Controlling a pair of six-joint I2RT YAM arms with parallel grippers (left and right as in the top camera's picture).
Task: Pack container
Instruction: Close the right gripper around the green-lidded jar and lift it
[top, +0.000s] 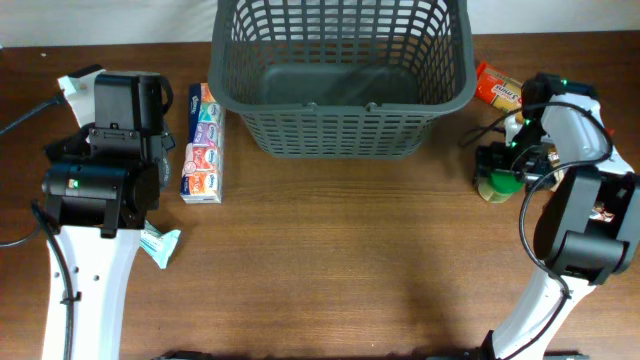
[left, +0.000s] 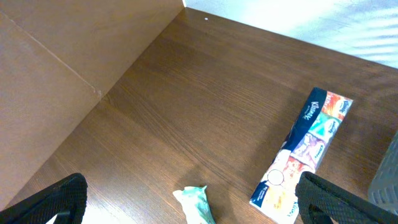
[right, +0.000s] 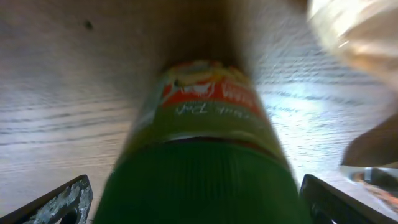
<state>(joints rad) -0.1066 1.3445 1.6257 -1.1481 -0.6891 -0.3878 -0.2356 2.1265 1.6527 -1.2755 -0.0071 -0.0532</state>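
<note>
The jar still has its green lid mostly uncovered. My right gripper needs to move down about 3 cm before it closes on the jar.
The container (top: 340, 106) is a large dark grey slotted basket at the back centre of the table; its inside looks empty. Its corner shows at the right edge of the left wrist view (left: 388, 180). My right gripper (top: 502, 168) (right: 198, 202) is open, one jaw on each side of a green-lidded jar (top: 495, 186) (right: 205, 118) standing right of the container, with gaps to the lid. My left gripper (top: 138, 205) (left: 193, 198) is open and empty, above a small teal wrapper (top: 160, 244) (left: 196, 204).
A long pack of tissues (top: 203, 143) (left: 303, 152) lies left of the container. An orange snack packet (top: 497, 88) lies at the back right, behind the jar. A pale blurred object (right: 354, 37) shows near the jar.
</note>
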